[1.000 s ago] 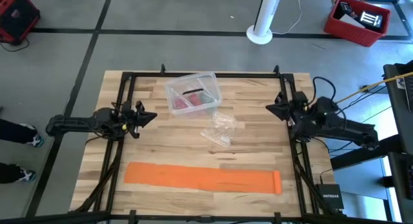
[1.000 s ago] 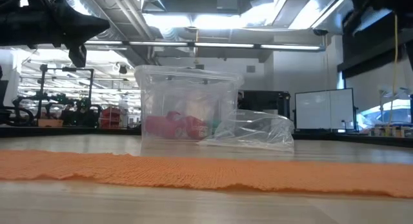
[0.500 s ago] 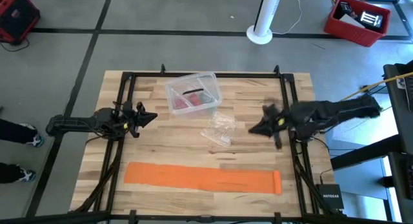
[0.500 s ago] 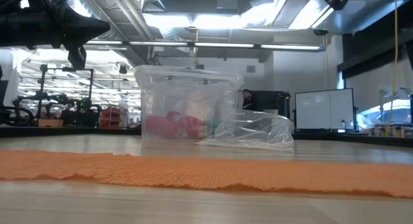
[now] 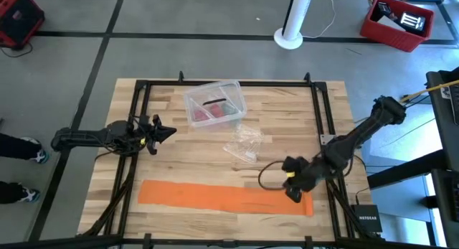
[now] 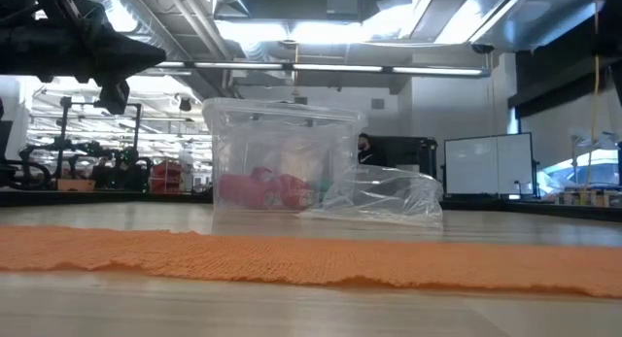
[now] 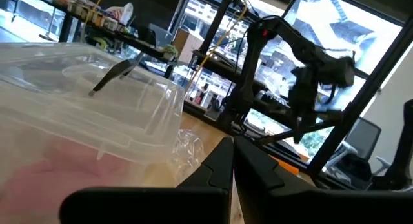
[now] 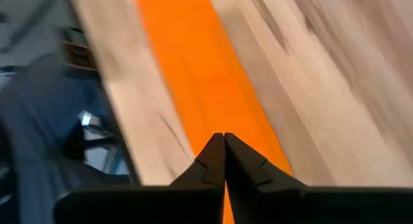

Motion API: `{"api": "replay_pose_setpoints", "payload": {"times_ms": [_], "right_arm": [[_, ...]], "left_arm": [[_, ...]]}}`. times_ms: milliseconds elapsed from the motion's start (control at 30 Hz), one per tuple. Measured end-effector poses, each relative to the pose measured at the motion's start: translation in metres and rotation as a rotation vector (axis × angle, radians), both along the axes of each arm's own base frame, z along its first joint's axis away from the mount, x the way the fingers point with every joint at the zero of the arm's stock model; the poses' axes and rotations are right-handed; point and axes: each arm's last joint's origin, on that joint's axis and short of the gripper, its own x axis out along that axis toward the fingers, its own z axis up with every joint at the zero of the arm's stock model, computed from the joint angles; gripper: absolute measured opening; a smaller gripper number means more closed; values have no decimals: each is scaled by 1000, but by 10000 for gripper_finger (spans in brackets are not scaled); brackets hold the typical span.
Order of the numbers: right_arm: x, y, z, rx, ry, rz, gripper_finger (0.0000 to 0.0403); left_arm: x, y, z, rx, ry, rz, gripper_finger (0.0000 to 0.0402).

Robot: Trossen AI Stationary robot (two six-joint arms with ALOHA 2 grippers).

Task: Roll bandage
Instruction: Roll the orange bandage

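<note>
My right gripper grabs the orange bandage (image 5: 215,197) by its slightly rolled end (image 5: 308,204) next, to lift that end up to my left gripper so the bandage can be rolled up.
The orange bandage (image 5: 222,197) lies flat as a long band along the table's near edge, with a small rolled lip at its right end (image 5: 309,203). It fills the front of the low view (image 6: 292,257) and runs away under my fingers in the right wrist view (image 8: 193,75). My right gripper (image 5: 292,191) is shut (image 8: 224,141) and stands over the band's right end; no view shows it touching. My left gripper (image 5: 168,130) is shut (image 7: 230,146) and empty at the table's left side, pointing toward the clear box.
A clear plastic box (image 5: 214,104) with red and green contents stands at the far middle of the table (image 6: 282,172). A crumpled clear wrapper (image 5: 245,143) lies just near of it (image 6: 384,196). Black frame rails (image 5: 133,170) run along the table's left, right and far sides.
My right gripper has swung from the table's right side toward the near edge and somewhat leftward, ending over the bandage's right end. The bandage has not moved.
</note>
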Motion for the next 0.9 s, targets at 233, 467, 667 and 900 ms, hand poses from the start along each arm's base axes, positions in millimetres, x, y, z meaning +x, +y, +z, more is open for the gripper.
{"api": "replay_pose_setpoints", "payload": {"times_ms": [233,467,667,900], "right_arm": [[-13,15,-30,44,391,-117,118],[-23,39,-50,93,623,-196,216],[-29,51,-65,45,684,-277,243],[-32,66,-76,47,668,-359,236]], "left_arm": [[0,0,0,-11,-3,-1,5],[0,0,0,-4,2,7,5],[0,0,0,9,7,8,5],[0,0,0,-6,3,7,5]]}}
